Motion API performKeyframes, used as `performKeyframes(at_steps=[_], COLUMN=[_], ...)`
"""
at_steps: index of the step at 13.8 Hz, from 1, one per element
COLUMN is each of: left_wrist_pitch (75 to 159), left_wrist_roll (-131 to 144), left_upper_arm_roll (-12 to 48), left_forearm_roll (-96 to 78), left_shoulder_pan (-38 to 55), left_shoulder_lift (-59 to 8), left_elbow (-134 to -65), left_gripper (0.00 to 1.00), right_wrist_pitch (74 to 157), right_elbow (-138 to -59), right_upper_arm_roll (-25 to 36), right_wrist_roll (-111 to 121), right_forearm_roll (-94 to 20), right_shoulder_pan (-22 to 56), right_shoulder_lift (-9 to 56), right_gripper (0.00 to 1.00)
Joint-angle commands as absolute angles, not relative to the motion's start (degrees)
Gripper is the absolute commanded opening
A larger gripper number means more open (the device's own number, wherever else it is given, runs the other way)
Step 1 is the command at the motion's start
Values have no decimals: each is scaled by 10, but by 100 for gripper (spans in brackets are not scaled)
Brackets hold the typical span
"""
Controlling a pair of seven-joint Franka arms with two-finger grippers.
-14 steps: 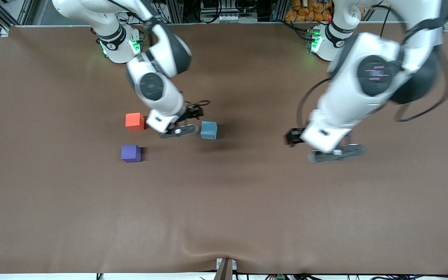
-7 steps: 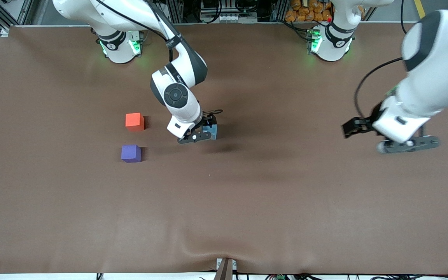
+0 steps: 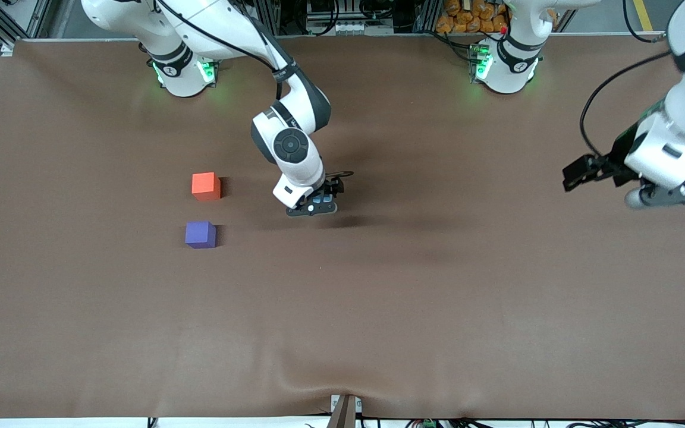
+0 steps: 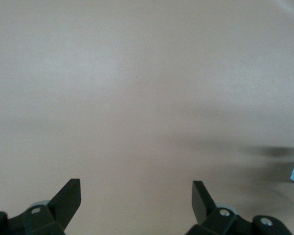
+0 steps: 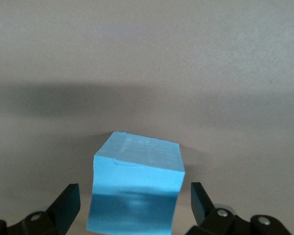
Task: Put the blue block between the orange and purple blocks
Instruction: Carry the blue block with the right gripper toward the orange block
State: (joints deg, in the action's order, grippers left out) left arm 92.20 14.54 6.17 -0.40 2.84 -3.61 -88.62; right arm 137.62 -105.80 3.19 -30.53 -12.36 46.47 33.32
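The robot needs to close its right gripper on the blue block now. Its fingers reach down on either side of the block in the right wrist view, so they would hold it.
The blue block point(image 5: 134, 196) sits on the brown table between the fingers of my right gripper point(image 5: 134, 191), which is open with a gap on each side of the cube. In the front view that gripper point(image 3: 313, 207) covers most of the blue block point(image 3: 317, 201). The orange block point(image 3: 206, 185) and the purple block point(image 3: 200, 234) stand apart toward the right arm's end, the purple one nearer the front camera. My left gripper point(image 3: 672, 195) hangs open over bare table at the left arm's end, nothing between its fingers point(image 4: 68, 196).
The brown cloth point(image 3: 378, 297) covers the whole table, with a small wrinkle at its front edge point(image 3: 342, 386). Both arm bases point(image 3: 182, 71) stand along the back edge.
My right gripper moved from beside the orange block over to the blue block and came down around it. My left arm swung away toward its own end of the table.
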Motion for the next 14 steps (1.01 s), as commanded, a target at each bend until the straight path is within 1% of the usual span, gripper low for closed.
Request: performKeyframes(at_steps=[1,2,3,4,5,6,7,9,12,14], left_wrist_pitch=[903,903,903,904,903,903,903,903,902,902], left_wrist_roll=[122,112,112,110,109,107,106,105,85,79], left_upper_arm_roll=[68,68,67,67,67,67,67,67,66,65], left_forearm_roll=[-9,-9,-8,-6,-1,0,0,1,1,1], left_shoulder_pan=[14,10,10,10,10,10,10,11,10,9], left_shoulder_lift=[-1,-2,-3,-4,-4,-4,-4,-6,-5,-4], left_elbow=[-906,-905,-905,-905,-905,-906,-906,-907,-907,-907], left_gripper=[100,100,100,100,100,100,100,100,100,100], right_wrist_pitch=[1383,1383,1383,1375,1359,1323,1289,1250,1246,1250], right_elbow=[-1048,-1048,-1048,-1049,-1052,-1051,-1051,-1068,-1140,-1196], right_upper_arm_roll=[39,39,39,39,40,41,41,46,47,47], right_wrist_roll=[-328,-329,-329,-329,-328,-325,-321,-321,-302,-254], right_forearm_roll=[-133,-133,-133,-133,-133,-133,-133,-130,-121,-116], right_shoulder_pan=[477,477,476,471,467,448,423,377,311,282], right_shoulder_lift=[342,342,341,331,314,289,260,202,129,98], right_gripper=[84,52,34,30,29,29,29,30,30,30])
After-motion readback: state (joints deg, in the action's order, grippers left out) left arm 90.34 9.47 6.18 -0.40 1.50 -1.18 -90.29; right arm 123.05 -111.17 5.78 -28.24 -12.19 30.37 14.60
